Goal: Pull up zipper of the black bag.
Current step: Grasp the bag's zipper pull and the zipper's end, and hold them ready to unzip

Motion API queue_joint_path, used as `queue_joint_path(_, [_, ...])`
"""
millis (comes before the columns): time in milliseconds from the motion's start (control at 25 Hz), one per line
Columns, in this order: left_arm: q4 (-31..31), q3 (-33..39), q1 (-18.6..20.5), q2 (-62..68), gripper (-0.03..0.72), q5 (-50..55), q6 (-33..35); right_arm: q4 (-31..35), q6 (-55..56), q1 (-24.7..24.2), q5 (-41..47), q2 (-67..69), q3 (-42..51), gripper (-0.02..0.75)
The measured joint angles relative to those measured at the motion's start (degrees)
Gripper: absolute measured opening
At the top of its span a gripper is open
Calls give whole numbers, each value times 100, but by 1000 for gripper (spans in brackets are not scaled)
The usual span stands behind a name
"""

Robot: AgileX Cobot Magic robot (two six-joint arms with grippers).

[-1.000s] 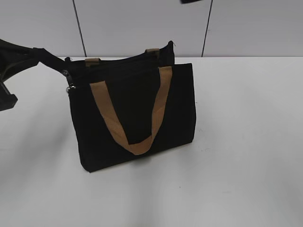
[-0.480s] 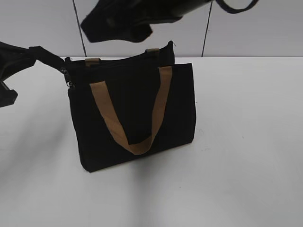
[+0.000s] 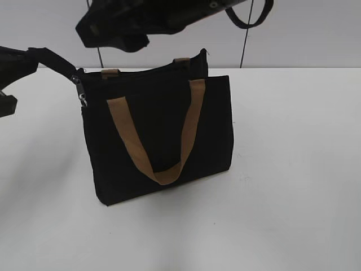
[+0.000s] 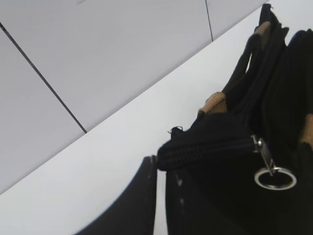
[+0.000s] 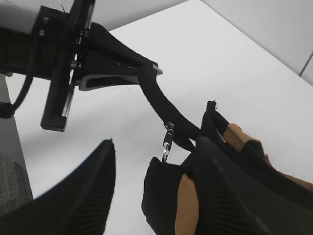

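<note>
My right gripper grabs the slider by its silver pull tab [image 3: 83,99] next, to draw the zipper closed along the bag [image 3: 158,124].
The black bag [image 3: 158,124] stands upright on the white table, its tan handle [image 3: 189,121] hanging down the front. My left gripper [image 3: 35,56] is shut on the black end tab of the zipper [image 4: 205,149] and holds it taut, out to the left of the bag's top corner. The silver slider [image 3: 83,97] hangs at that corner, with its ring pull [image 4: 275,178] below it. My right gripper [image 3: 110,35] is open and hovers above the bag's left end. In the right wrist view its fingers [image 5: 154,188] straddle the bag's corner just below the slider [image 5: 168,134].
The white table [image 3: 293,169] runs out to the right and front of the bag. A grey panelled wall [image 3: 316,34] stands behind it. The left gripper [image 5: 146,72] and its arm lie close to the right gripper's fingers.
My right arm has come in from the top and moved left, over the bag's left end. My left gripper has lifted the zipper tab slightly. The bag has not moved.
</note>
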Motion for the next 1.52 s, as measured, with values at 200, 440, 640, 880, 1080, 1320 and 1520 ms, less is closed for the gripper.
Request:
queue_joint_path(200, [0, 0, 0, -118, 19, 5, -152, 0, 34, 0, -64, 207, 0, 402])
queue_joint_path(440, [0, 0, 0, -120, 19, 44, -651, 0, 36, 0, -106, 471, 0, 402])
queue_joint_path(640, [0, -147, 0, -120, 19, 73, -1022, 0, 20, 0, -218, 557, 0, 402])
queue_joint_path(880, [5, -385, -18, -120, 19, 123, -1311, 5, 13, 0, -584, 645, 0, 401])
queue_joint_path(1080, [16, -413, -25, -120, 18, 143, -1329, 5, -347, 0, -700, 809, 0, 401])
queue_joint_path(1320, [20, -418, -25, -120, 19, 143, -1329, 5, -1654, 0, -720, 910, 0, 397])
queue_joint_path(1520, [22, -418, -25, -120, 18, 143, -1329, 0, -2132, -98, -517, 1012, -110, 351])
